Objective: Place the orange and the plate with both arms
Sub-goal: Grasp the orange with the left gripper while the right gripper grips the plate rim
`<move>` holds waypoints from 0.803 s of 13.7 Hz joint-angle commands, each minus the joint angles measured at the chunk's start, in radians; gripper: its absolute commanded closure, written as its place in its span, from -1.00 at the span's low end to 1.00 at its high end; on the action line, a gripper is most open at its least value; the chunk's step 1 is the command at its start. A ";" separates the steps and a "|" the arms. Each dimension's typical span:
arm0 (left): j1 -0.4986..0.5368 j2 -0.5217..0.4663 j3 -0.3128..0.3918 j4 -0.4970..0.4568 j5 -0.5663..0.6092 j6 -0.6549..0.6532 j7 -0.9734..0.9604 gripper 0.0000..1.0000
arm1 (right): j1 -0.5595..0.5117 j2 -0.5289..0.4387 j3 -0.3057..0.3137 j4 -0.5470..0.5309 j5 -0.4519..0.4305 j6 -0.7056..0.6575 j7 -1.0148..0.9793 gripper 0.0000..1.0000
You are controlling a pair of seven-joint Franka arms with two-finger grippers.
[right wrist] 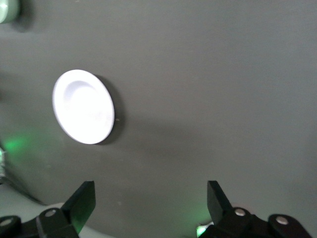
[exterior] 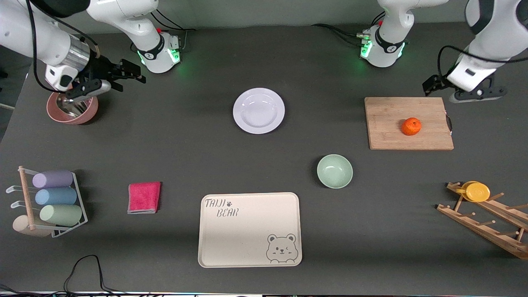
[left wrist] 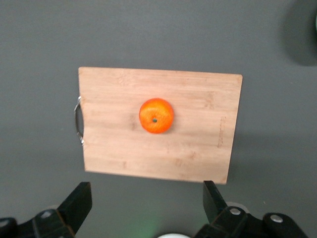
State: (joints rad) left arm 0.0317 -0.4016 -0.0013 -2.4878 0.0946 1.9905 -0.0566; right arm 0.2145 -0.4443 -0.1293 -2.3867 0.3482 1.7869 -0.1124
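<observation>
My left gripper picks up the orange by its round middle (exterior: 411, 126) next, to set it on the plate (exterior: 258, 110).
The orange (exterior: 411, 126) sits on a wooden cutting board (exterior: 387, 119) toward the left arm's end of the table. In the left wrist view the orange (left wrist: 156, 116) lies mid-board (left wrist: 198, 124). My left gripper (exterior: 453, 91) is open and empty over the table beside the board's corner; its jaws (left wrist: 147, 201) stand wide apart. The plate (exterior: 258, 110) lies bare at mid-table and shows in the right wrist view (right wrist: 83, 106). My right gripper (exterior: 115, 80) is open and empty above the table by a pink bowl, and its own view shows it (right wrist: 148, 198) well away from the plate.
A pink bowl with a metal inside (exterior: 72, 108) lies under the right gripper. A mint-green bowl (exterior: 334, 170), a cream bear tray (exterior: 249, 229) and a pink cloth (exterior: 144, 197) lie nearer the front camera. A cup rack (exterior: 53, 202) and a wooden rack with a yellow cup (exterior: 476, 191) stand at the table's ends.
</observation>
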 commanded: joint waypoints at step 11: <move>0.088 0.377 0.000 -0.198 -0.006 0.597 -0.012 -1.00 | 0.005 0.404 -0.012 -0.324 0.926 0.262 -0.907 -1.00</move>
State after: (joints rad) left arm 0.1054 -0.0409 0.0036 -2.6674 0.0940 2.5408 -0.0632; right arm 0.2154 -0.1744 -0.1373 -2.7252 1.1635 2.0435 -0.8469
